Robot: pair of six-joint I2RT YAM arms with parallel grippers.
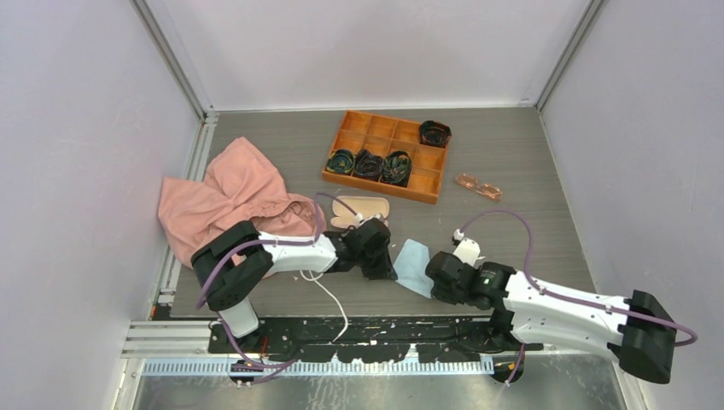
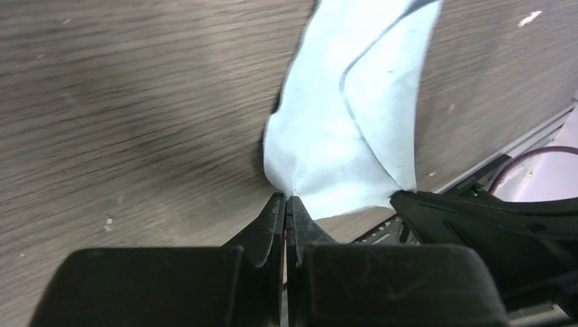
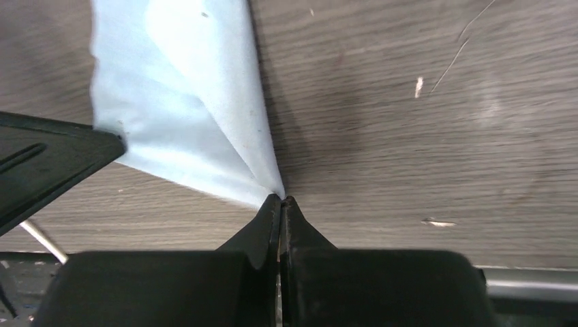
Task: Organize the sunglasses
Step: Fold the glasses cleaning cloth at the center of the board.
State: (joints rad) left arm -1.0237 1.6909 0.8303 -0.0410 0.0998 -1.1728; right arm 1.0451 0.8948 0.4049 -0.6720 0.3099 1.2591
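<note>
My right gripper's fingers are pinching the corner of the light blue cloth. The corner would come up with them if I lifted my right gripper now.
The sunglasses (image 1: 479,185), with pinkish-orange lenses, lie on the table right of the orange tray, far from both grippers. A pink hard case (image 1: 359,207) lies open behind the left gripper. A light blue cloth (image 1: 413,266) hangs between the two grippers just above the table. My left gripper (image 1: 386,266) is shut on one corner of the cloth (image 2: 341,116). My right gripper (image 1: 433,278) is shut on another corner of the cloth (image 3: 180,102). Each gripper's dark finger shows at the edge of the other's wrist view.
An orange compartment tray (image 1: 352,132) at the back holds several dark bundled items. A pink garment (image 1: 226,198) lies heaped at the left. A white cable (image 1: 329,295) runs across the near table. The black front rail (image 1: 367,329) is just in front of the grippers.
</note>
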